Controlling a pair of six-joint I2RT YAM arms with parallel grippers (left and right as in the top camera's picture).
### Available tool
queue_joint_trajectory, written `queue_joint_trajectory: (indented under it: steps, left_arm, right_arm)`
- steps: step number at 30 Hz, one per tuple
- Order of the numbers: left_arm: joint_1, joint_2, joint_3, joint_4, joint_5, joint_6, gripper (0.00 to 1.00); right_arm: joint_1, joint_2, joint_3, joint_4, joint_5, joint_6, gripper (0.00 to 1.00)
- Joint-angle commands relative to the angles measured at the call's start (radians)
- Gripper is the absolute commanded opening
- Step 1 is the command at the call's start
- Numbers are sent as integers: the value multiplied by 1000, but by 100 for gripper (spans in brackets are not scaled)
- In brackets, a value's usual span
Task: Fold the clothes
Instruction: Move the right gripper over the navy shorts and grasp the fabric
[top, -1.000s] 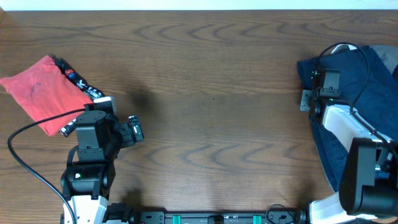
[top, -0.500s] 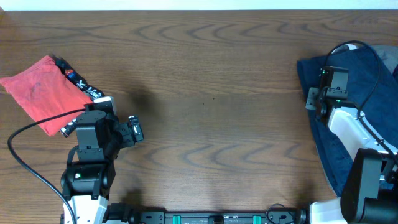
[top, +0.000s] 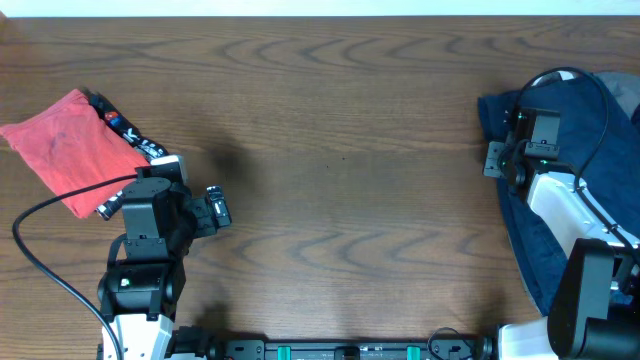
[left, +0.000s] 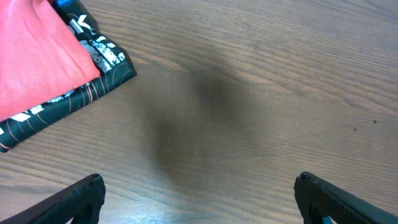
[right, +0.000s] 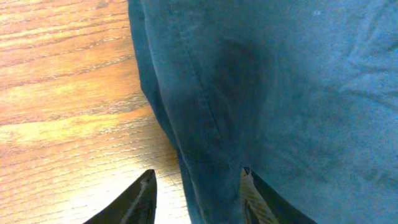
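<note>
The navy clothes (top: 600, 130) will be drawn out for folding, so the right gripper needs to grab them next by the seamed fold at the heap's edge.
Navy clothes (top: 600, 130) lie heaped at the table's right edge, and their dark blue cloth (right: 280, 93) fills most of the right wrist view. My right gripper (top: 497, 160) hangs at the heap's left edge. In the wrist view the right gripper (right: 198, 190) is open, one finger over bare wood and the other over cloth, with a seamed fold of the cloth between them. A red garment (top: 65, 145) lies flat on top of a black patterned cloth at far left. My left gripper (top: 215, 210) stands open to its lower right; in its wrist view the left gripper (left: 199, 193) is wide open over bare wood, apart from the red garment (left: 37, 56).
The wooden table (top: 340, 150) stretches between the two arms. A black cable (top: 50, 215) loops from the left arm towards the front edge. Another cable (top: 590, 90) arcs over the navy heap. A white strip runs along the table's far edge.
The right gripper's jaws have opened at the navy heap's edge. Its head shifted slightly up and right, then back a little left. The left arm and red garment have not moved.
</note>
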Motion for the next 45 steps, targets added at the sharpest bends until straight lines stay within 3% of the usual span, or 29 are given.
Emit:
queue_joint_trajectory:
  steps: [1, 4, 10, 45]
  left_arm:
    - [2, 2, 21, -2, -1, 10, 98]
    - [2, 2, 21, -2, -1, 10, 98]
    - [2, 2, 21, -2, -1, 10, 98]
    - [2, 2, 21, -2, -1, 10, 98]
  right_arm:
    - [-8, 32, 16, 0, 28, 25, 42]
    - [-8, 66, 16, 5, 28, 25, 40]
    - [-10, 85, 16, 17, 55, 43, 28]
    - [-28, 23, 18, 32, 123, 40, 27]
